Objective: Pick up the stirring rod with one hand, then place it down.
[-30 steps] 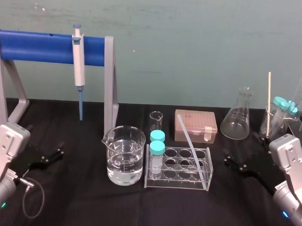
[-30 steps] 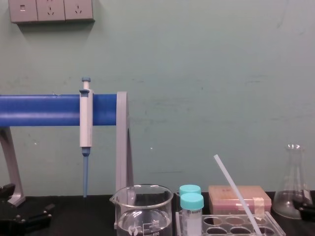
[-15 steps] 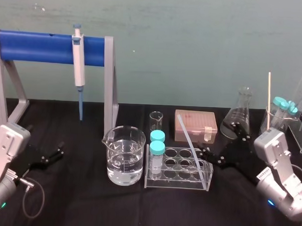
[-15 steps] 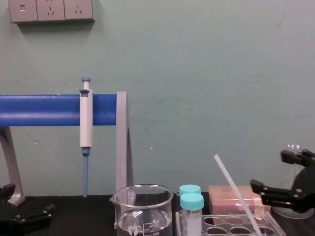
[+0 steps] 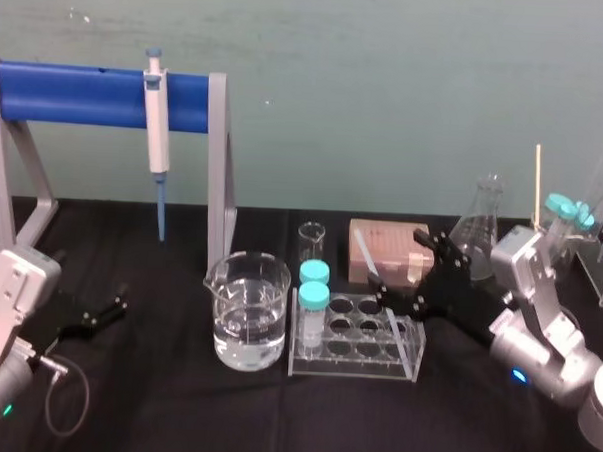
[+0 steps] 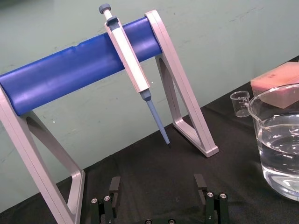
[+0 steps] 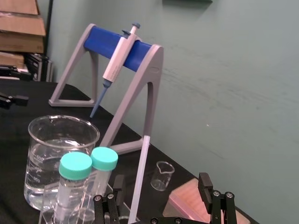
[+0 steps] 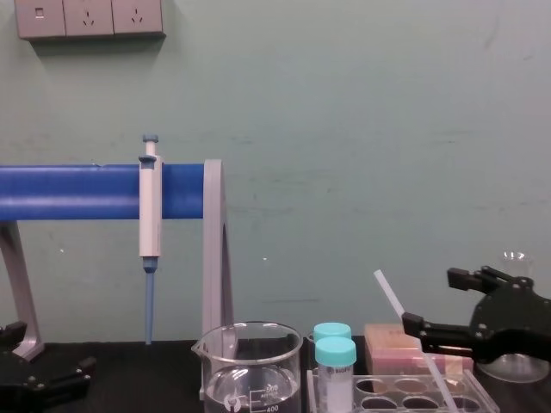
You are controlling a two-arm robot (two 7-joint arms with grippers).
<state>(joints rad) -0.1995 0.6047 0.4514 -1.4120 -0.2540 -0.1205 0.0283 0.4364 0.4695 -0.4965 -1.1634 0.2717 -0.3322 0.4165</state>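
Note:
The right gripper picks up the stirring rod by its upper part (image 8: 398, 305) (image 7: 140, 175) next, since the rod's lower end is down inside the rack.
The stirring rod (image 5: 364, 245) is a thin whitish rod that leans in the clear test tube rack (image 5: 353, 365), its top tilted to the left. My right gripper (image 5: 407, 265) hangs open at the rod's upper part, its fingertips just short of the rod, touching nothing. In the right wrist view the rod (image 7: 140, 172) stands between the spread fingers of the right gripper (image 7: 162, 186), closer to one of them. From the chest, the rod (image 8: 392, 294) rises just left of the right gripper (image 8: 430, 301). My left gripper (image 5: 103, 312) rests open on the black table at the far left, also seen as the left gripper (image 6: 157, 186).
A beaker of water (image 5: 247, 324) stands left of the rack, which holds two teal-capped tubes (image 5: 314, 287). Behind are a small beaker (image 5: 311, 241), a pink box (image 5: 391, 248) and a conical flask (image 5: 480, 229). A pipette (image 5: 157, 120) hangs on the blue stand (image 5: 77, 91).
My right arm has swung left and up from the table's right side, past the flask, bringing its open gripper close to the rod, just right of it. The rod and left arm have not moved.

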